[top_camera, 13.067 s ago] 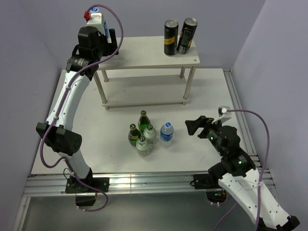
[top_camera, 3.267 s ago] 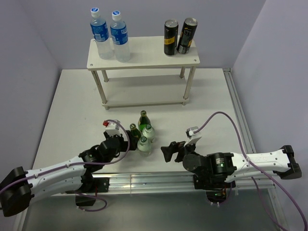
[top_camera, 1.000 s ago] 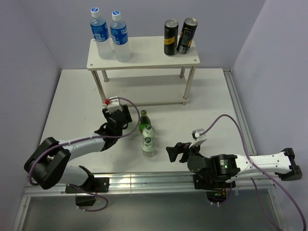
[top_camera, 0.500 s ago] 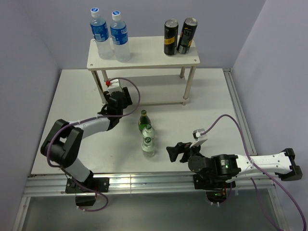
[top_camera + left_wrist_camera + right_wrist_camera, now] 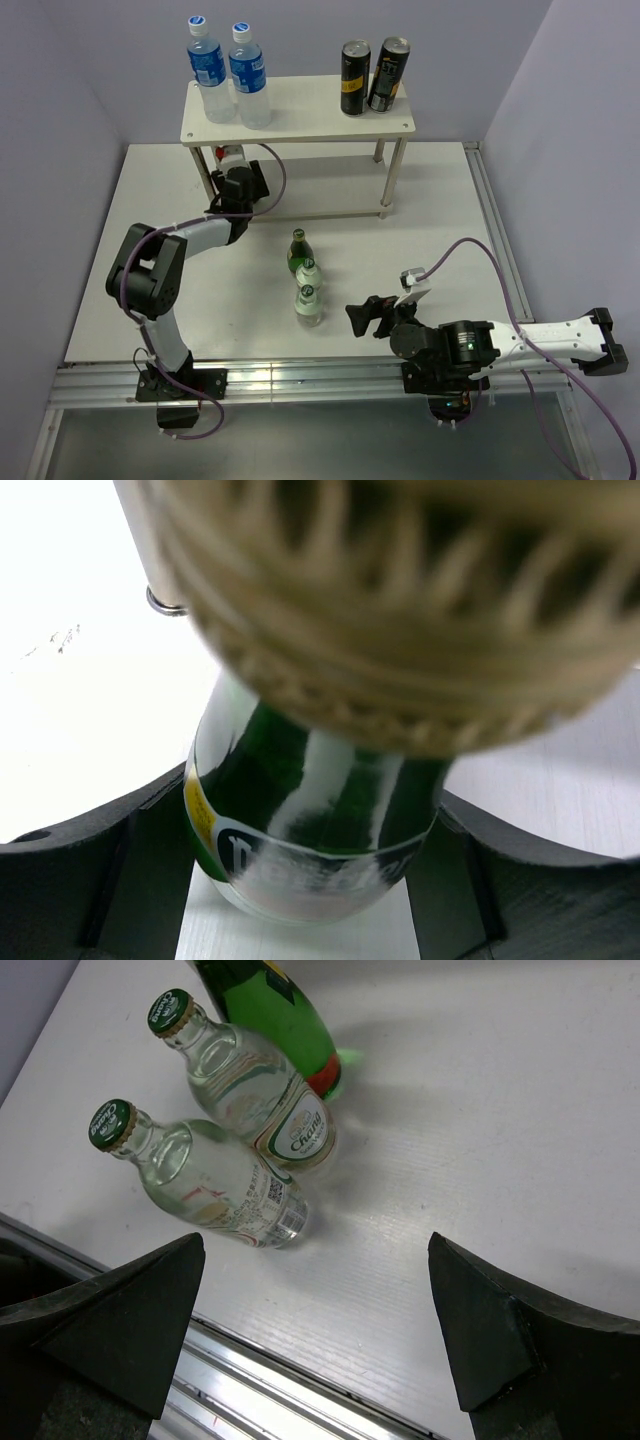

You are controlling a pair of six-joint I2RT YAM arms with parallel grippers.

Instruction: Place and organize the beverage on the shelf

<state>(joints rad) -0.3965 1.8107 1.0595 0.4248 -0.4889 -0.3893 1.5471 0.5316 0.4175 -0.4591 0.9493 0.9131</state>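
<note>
The dark green glass bottle's base is on the flat white surface and it would stand on the shelf's lower level (image 5: 320, 190), so my left gripper opens next.
My left gripper (image 5: 247, 184) reaches in beside the left front leg of the cream shelf (image 5: 310, 112), at its lower tier (image 5: 320, 190). In the left wrist view it (image 5: 315, 880) is shut on a dark green glass bottle (image 5: 310, 810), a finger against each side, the base on a white surface. Two blue-labelled bottles (image 5: 228, 72) stand on the top board at the left. A second green bottle (image 5: 297, 250) and two clear glass bottles (image 5: 309, 290) stand on the table. My right gripper (image 5: 364, 316) stands open to their right, nothing between its fingers (image 5: 320, 1330); the clear bottles (image 5: 250, 1130) lie ahead of it.
Two dark cans (image 5: 372, 76) stand at the right end of the shelf's top board. A metal rail (image 5: 300, 378) runs along the table's near edge, and purple walls close in the back and both sides.
My left gripper has carried the dark green bottle away from the cluster on the table, back to the shelf's lower tier. The right arm has moved sideways and down.
</note>
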